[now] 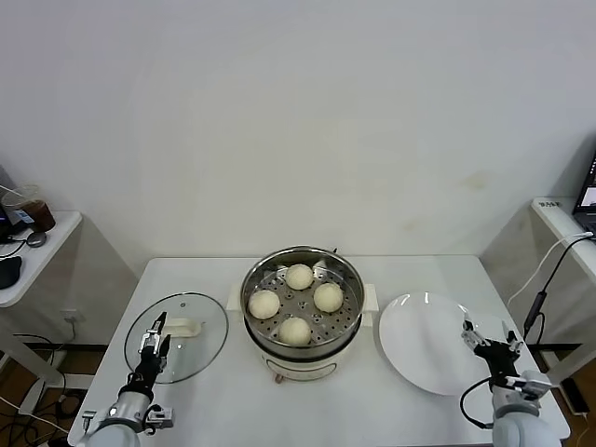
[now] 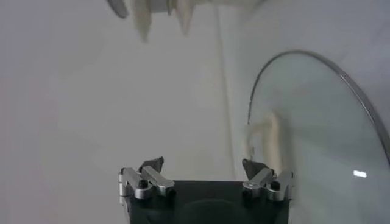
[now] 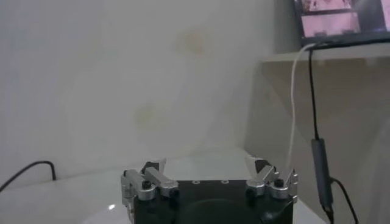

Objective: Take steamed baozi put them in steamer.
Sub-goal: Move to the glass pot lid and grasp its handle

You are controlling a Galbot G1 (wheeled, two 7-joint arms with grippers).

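The lid's glass disc (image 1: 200,352) is flat and wide on the table. So my left gripper will pick the glass lid up by its raised white handle (image 1: 182,328) next.
Several pale cream baozi lie in the shiny steel steamer (image 1: 257,281) on the cream electric pot at the table's middle: one at the back (image 1: 299,277), one on the left (image 1: 264,304), one on the right (image 1: 328,297) and one at the front (image 1: 295,331). My left gripper (image 1: 154,333) is open and empty, low over the near left of the table, above the glass lid (image 1: 197,335). My right gripper (image 1: 490,338) is open and empty at the near right, by the right edge of the white plate (image 1: 419,345). Both show open and empty in the wrist views (image 2: 203,165) (image 3: 208,166).
The glass lid with a white handle (image 2: 269,137) lies flat left of the pot. The flat white plate holds nothing. A side table with a cup (image 1: 30,209) stands at far left. A black cable (image 1: 540,289) hangs by the shelf at far right.
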